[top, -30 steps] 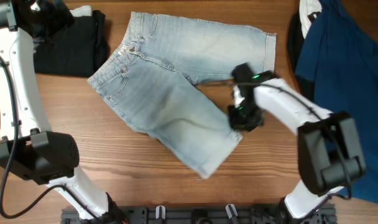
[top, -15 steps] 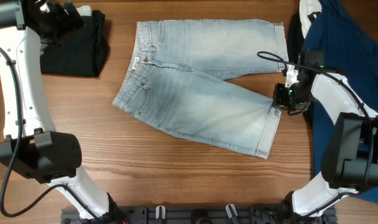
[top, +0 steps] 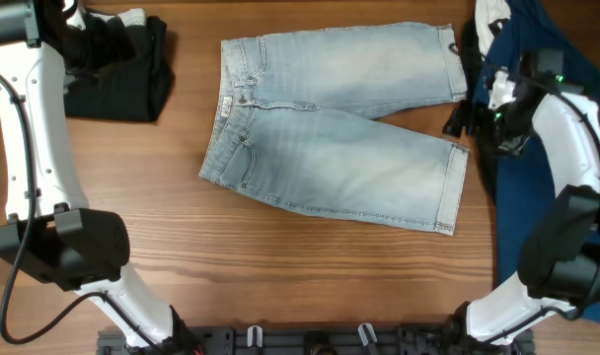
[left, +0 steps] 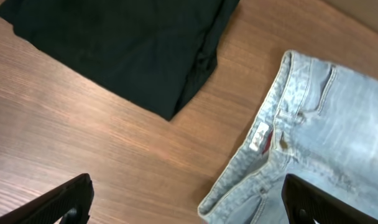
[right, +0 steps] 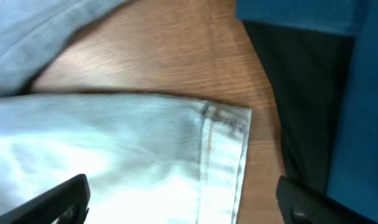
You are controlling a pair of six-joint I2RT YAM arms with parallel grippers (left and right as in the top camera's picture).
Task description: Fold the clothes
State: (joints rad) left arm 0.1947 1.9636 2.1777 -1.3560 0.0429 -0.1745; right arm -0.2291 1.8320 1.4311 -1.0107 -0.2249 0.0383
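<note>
Next, my left gripper picks up the light-blue denim pants by the waistband's near corner (top: 205, 175), beside the lower leg's outer edge (top: 330, 212), to fold them.
The light-blue denim pants (top: 330, 148) lie spread flat on the wooden table, waistband to the left and both legs pointing right. My right gripper (top: 460, 120) hovers open just above the lower leg's hem (right: 226, 137), its two fingers wide apart and nothing gripped. In the right wrist view the pale leg fabric (right: 114, 149) fills the space under the jaws. My left gripper (left: 189, 208) stands open above bare wood, between the black garment and the waistband (left: 270, 130). In the overhead view the left gripper (top: 95, 41) is at the far left over the black garment.
A folded black garment (top: 122, 84) (left: 114, 43) lies at the back left. A large navy-blue cloth (top: 522, 30) (right: 301, 12) covers the right edge, with a dark garment (right: 301, 93) beside it, close to the pants' hems.
My right gripper dragged the lower pant leg rightward and back, straightening the pants, then let go and opened. The left arm barely moved.
</note>
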